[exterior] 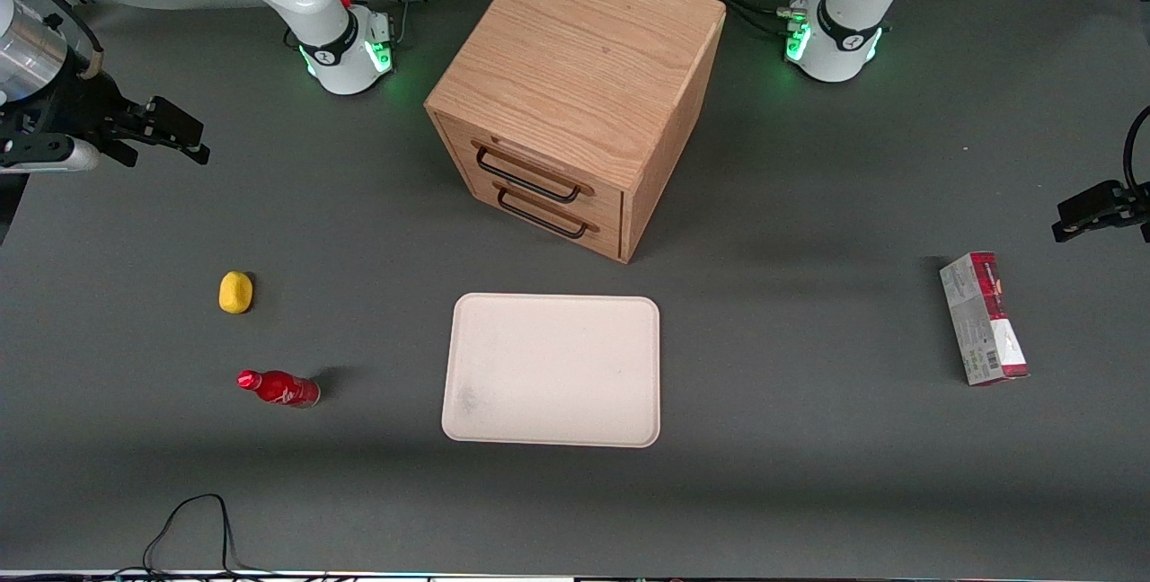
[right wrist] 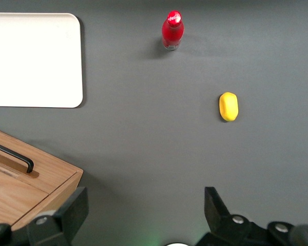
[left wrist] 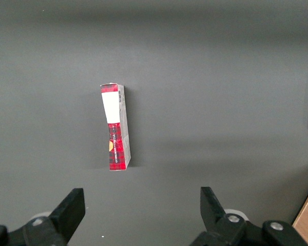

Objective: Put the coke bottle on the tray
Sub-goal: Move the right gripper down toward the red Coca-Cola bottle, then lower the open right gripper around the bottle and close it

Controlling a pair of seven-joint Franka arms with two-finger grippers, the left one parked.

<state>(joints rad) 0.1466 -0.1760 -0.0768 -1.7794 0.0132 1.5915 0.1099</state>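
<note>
My right gripper grabs the coke bottle by its neck end (exterior: 252, 379) next, to place it on the tray (exterior: 552, 369).
The coke bottle (exterior: 278, 388), small, glossy red with a red cap, stands upright on the dark table toward the working arm's end, apart from the tray. It also shows in the right wrist view (right wrist: 172, 32). The cream-white tray (exterior: 552, 369) lies flat and empty in front of the wooden drawer box, nearer the front camera; it also shows in the right wrist view (right wrist: 33, 59). My right gripper (exterior: 184, 135) is open and empty, held high at the working arm's end of the table, well away from the bottle. Its fingers (right wrist: 215, 205) frame bare table in its wrist view (right wrist: 146, 210).
A yellow lemon-like lump (exterior: 235, 292) (right wrist: 228, 106) lies a little farther from the front camera than the bottle. The wooden drawer box (exterior: 575, 88) (right wrist: 20, 189) stands mid-table, both drawers shut. A red-and-grey carton (exterior: 984, 317) (left wrist: 115, 128) lies toward the parked arm's end.
</note>
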